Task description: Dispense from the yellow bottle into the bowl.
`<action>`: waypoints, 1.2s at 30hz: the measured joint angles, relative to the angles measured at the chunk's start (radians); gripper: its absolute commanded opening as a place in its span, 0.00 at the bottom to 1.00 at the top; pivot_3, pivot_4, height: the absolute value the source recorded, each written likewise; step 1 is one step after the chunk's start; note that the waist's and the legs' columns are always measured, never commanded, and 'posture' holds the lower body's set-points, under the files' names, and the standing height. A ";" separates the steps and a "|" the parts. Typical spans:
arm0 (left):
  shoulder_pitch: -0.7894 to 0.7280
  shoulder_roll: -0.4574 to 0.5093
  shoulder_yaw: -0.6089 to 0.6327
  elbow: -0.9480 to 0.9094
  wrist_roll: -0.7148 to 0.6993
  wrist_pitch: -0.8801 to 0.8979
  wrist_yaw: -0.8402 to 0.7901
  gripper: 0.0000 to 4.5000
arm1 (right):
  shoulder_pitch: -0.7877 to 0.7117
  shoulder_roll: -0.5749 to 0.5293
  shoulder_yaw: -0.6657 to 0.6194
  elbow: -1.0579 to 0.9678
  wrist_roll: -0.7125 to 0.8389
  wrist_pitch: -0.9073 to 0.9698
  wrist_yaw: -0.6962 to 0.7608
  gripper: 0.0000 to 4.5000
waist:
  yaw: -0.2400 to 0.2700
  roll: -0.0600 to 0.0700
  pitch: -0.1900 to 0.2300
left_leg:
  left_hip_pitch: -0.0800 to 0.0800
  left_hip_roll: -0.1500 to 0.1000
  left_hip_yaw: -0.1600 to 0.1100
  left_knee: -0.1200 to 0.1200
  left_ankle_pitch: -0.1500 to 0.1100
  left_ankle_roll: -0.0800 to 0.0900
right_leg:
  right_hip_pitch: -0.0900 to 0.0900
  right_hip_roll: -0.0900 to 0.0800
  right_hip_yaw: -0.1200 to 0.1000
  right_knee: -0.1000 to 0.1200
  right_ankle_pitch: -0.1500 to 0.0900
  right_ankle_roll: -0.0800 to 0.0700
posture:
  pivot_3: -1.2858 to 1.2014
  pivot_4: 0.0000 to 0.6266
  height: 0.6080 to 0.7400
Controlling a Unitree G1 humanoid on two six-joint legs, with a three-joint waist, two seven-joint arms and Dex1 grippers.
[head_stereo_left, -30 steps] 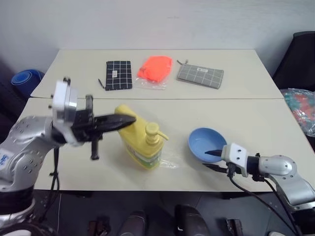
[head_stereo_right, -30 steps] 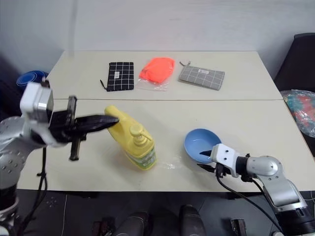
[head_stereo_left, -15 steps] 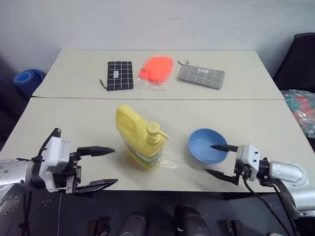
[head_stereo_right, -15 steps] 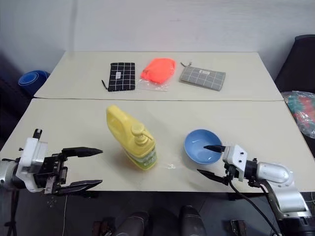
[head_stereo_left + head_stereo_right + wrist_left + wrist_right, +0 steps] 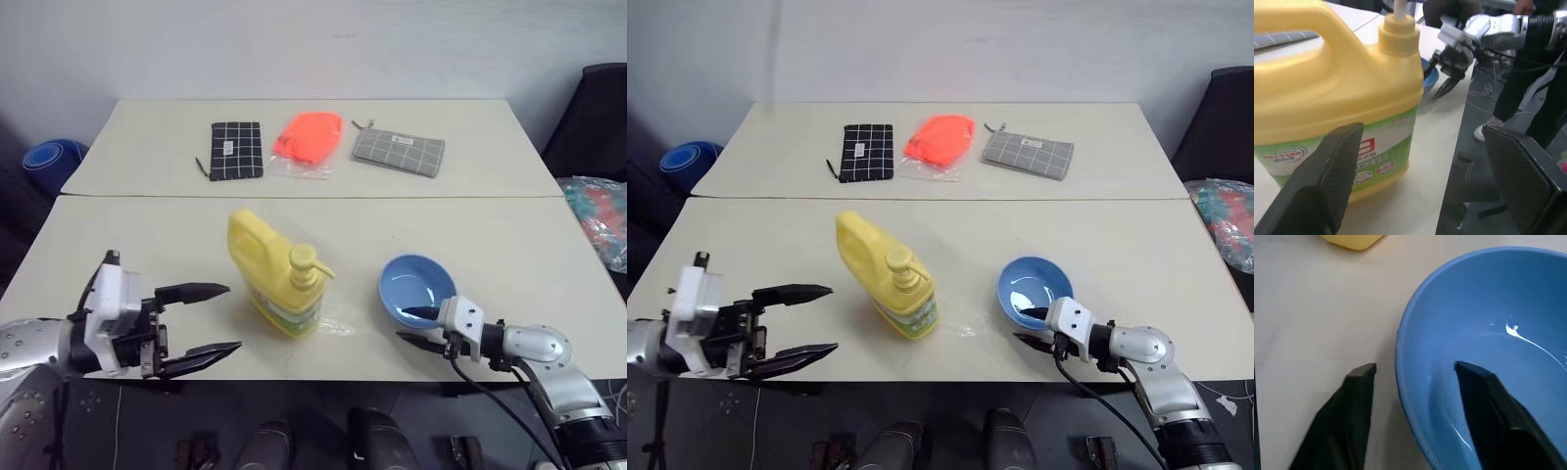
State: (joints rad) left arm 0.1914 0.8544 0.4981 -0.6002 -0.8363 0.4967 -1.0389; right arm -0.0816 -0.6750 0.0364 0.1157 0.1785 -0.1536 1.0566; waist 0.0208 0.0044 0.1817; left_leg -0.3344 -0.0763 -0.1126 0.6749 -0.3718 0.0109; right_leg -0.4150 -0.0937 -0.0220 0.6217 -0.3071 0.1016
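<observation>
My right gripper grabs the blue bowl by its rim (image 5: pixel 1400 357) next, to hold the bowl under the pump nozzle.
The yellow bottle (image 5: pixel 272 277) stands upright on the near table, its pump nozzle (image 5: pixel 306 260) pointing right toward the light-blue bowl (image 5: pixel 419 284). My left gripper (image 5: pixel 229 318) hangs open to the left of the bottle, near the table's front edge, clear of it and holding nothing. In the left wrist view the bottle (image 5: pixel 1327 93) stands close ahead of the fingers (image 5: pixel 1327 181). My right gripper (image 5: pixel 404 324) is open astride the bowl's near rim (image 5: pixel 1400 377), one finger inside and one outside. A thin white streak (image 5: pixel 1515 330) lies in the bowl.
On the far table lie a black checked pouch (image 5: pixel 236 149), an orange packet (image 5: pixel 308 135) and a grey checked pouch (image 5: pixel 398 151). Clear film (image 5: pixel 335 322) lies by the bottle's base. A blue roll (image 5: pixel 49 157) sits beyond the left edge, a dark chair (image 5: pixel 593 117) at right.
My left gripper has opened and dropped back to the left. My right gripper opened wide, then narrowed around the bowl's near rim.
</observation>
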 measured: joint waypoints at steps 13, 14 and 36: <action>-0.398 0.098 -0.010 0.021 -0.264 0.141 0.130 0.51 | -0.023 -0.154 -0.005 -0.254 0.070 0.018 0.141 0.00 | 0.001 0.002 0.001 | -0.001 0.000 -0.001 0.003 -0.001 -0.001 | 0.000 0.000 -0.001 0.001 0.000 0.000 | 0.52 0.24 1.00; -0.446 0.099 -0.036 0.023 -0.272 0.149 0.142 0.45 | -0.036 -0.165 -0.006 -0.301 0.088 0.049 0.149 0.00 | 0.000 0.002 0.001 | -0.001 0.001 -0.001 0.003 -0.001 -0.001 | 0.000 0.001 -0.001 0.001 0.000 0.000 | 0.52 0.24 1.00; -0.785 -0.102 -0.478 0.193 0.025 0.069 0.057 0.04 | -0.204 -0.322 -0.023 -0.784 0.411 0.582 0.153 0.00 | 0.004 0.001 0.003 | -0.003 0.001 -0.001 0.006 -0.002 -0.001 | -0.001 0.001 -0.001 0.001 0.000 0.001 | 0.52 0.24 1.00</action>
State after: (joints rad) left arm -0.5937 0.7526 0.0205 -0.4072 -0.8114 0.5659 -0.9821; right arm -0.2852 -0.9969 0.0130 -0.6684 0.5900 0.4288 1.2092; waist 0.0251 0.0052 0.1842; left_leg -0.3376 -0.0758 -0.1132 0.6806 -0.3734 0.0103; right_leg -0.4161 -0.0928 -0.0230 0.6222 -0.3068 0.1023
